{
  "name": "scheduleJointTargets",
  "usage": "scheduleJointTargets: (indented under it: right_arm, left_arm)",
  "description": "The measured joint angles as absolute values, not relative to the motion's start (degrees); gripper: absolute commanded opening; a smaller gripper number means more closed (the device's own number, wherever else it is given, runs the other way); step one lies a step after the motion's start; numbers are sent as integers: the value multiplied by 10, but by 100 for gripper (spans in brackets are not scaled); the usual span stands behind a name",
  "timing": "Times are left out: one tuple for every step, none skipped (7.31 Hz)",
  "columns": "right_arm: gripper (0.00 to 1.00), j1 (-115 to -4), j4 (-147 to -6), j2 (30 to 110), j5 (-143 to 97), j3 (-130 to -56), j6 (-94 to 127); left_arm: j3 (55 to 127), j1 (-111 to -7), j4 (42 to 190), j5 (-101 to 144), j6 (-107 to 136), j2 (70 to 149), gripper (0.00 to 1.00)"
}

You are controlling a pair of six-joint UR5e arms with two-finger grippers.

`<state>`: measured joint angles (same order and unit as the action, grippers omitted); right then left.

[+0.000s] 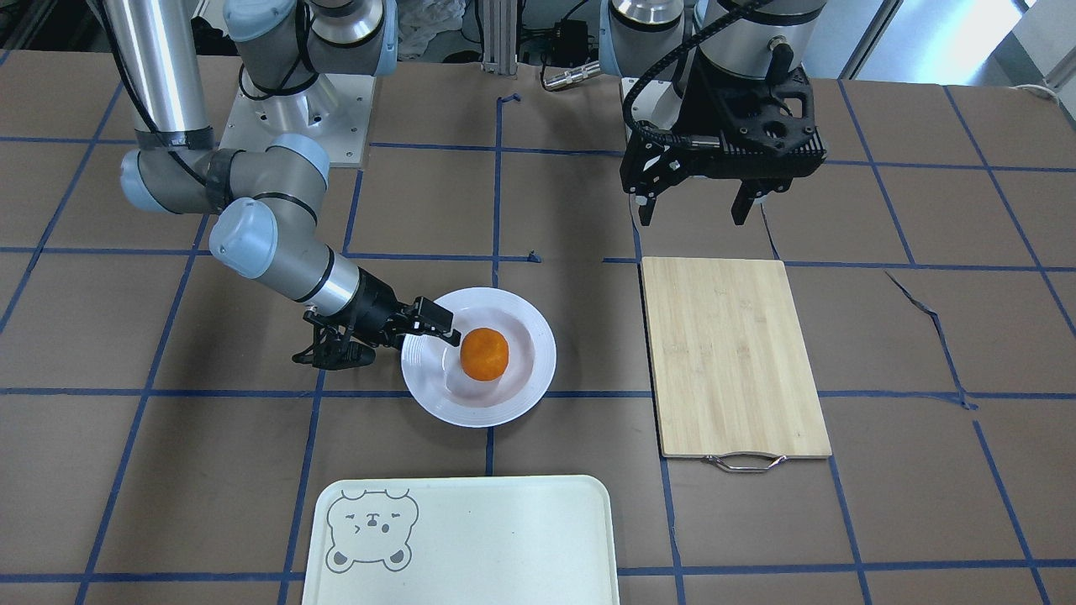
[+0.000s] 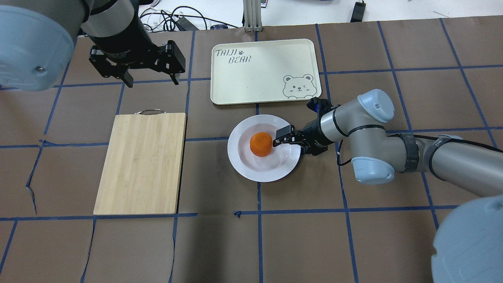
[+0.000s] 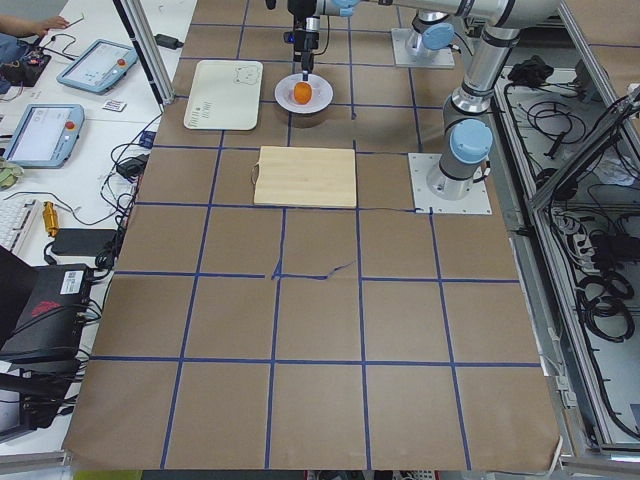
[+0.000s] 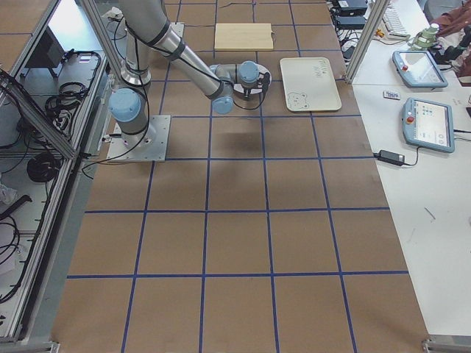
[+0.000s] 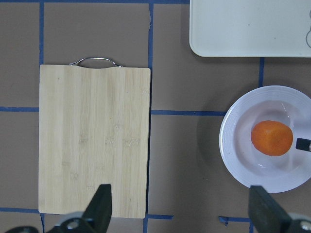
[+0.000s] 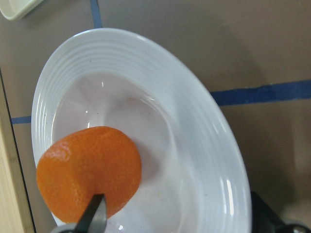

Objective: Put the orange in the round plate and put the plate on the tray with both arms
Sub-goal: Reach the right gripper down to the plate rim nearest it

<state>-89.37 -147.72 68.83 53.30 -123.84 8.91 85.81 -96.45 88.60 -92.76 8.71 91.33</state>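
Note:
My right gripper has to grab the round plate by its rim (image 1: 411, 355) next. Then it can carry the orange onto the tray (image 1: 504, 538) in the plate's dish.
The orange (image 1: 484, 354) (image 2: 261, 144) (image 6: 90, 177) lies in the sunken centre of the round plate (image 1: 538, 370) (image 2: 243, 165) (image 6: 194, 107), which rests flat on the table. My right gripper (image 1: 424, 336) (image 2: 289, 146) (image 6: 180, 221) is open and low at the plate's edge. One finger reaches over the plate close to the orange, the other sits outside the rim. The cream tray (image 1: 504, 538) (image 2: 259, 86) lies just beyond the plate, with nothing on it. My left gripper (image 1: 693, 218) (image 2: 153, 83) (image 5: 181, 204) hangs open and holds nothing, above bare table near the cutting board.
A bamboo cutting board (image 1: 731, 353) (image 2: 141, 161) (image 5: 92, 141) with a metal handle lies on my left side, a hand's width from the plate. Brown paper with blue tape lines covers the table. Tablets and cables lie past the table's far edge.

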Motion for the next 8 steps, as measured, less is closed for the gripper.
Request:
scheduleJointTargets:
  right_arm:
    - [80,-894,-1478,688,534,-1243,90]
    - [43,-894,-1479,687,537,-1245,90]
    - [13,-893,-1479,686,538,-1245,94]
    - [0,-893,-1478,686,537,-1245,105]
    - [0,-894,-1478,686,537,-1246,118]
    - [0,-894,-1476,686,537,-1244,143]
    - [0,-895,-1472,686,537,-1237,186]
    - [0,-895,-1468,687,537,-1227,223]
  left_arm:
    - [858,-964,885,-927,87,915,100]
    - [858,-964,883,-927,88,916,100]
    - [858,-964,883,-928,88,916,100]
    - [857,-963,885,-929,88,916,100]
    - [855,-963,885,-930,88,916,100]
    - [852,-963,886,-930,88,917,100]
    - [850,-964,887,-930,89,916,100]
    - [850,-965,888,-928,89,918,100]
